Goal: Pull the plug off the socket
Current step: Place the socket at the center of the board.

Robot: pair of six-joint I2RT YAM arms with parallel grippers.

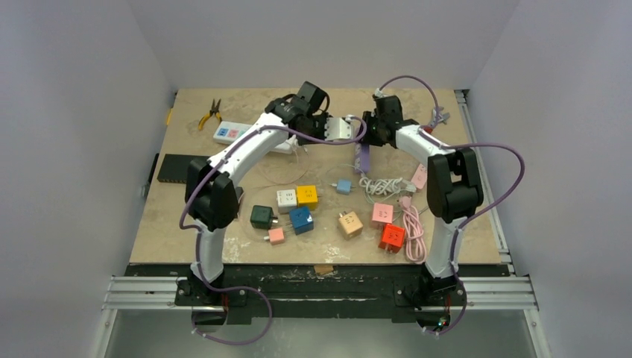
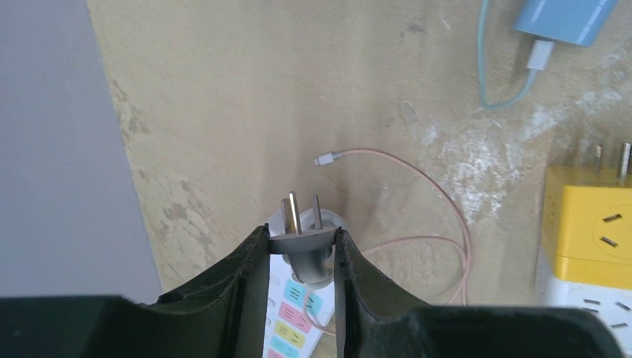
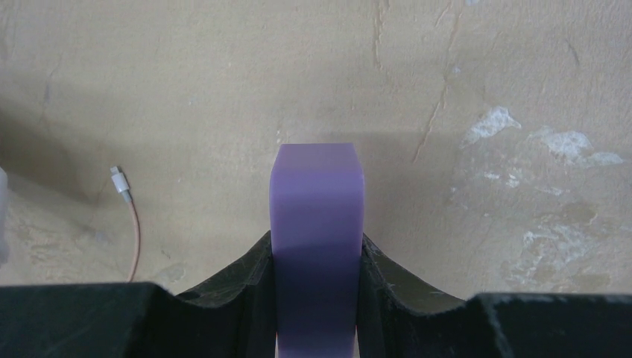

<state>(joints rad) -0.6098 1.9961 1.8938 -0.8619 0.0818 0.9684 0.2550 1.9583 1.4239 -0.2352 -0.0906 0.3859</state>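
The purple socket strip [image 3: 317, 201] hangs above the flat table, apart from its soft shadow, and would fall if I opened now. My right gripper should keep holding it and move about 7 cm outward and about 4 cm to the right first, then let go.
My left gripper [image 2: 302, 233] is shut on a grey-white plug [image 2: 309, 245]. Its three metal prongs are bare and point away from me, above the table. In the right wrist view my right gripper [image 3: 317, 242] is shut on the purple socket strip [image 3: 317, 201], which sticks out past the fingertips. From above, the left gripper [image 1: 333, 128] and right gripper [image 1: 367, 131] face each other at the back of the table, a small gap apart. The purple socket [image 1: 363, 158] hangs toward the near side. The plug stands free of the socket.
A white power strip [image 1: 237, 134] with coloured outlets and pliers [image 1: 209, 113] lie back left. Several coloured cube adapters, among them yellow [image 1: 306, 195] and blue [image 1: 301, 219], sit mid-table. White cables [image 1: 381, 183] and a pink cable [image 1: 414, 227] lie on the right.
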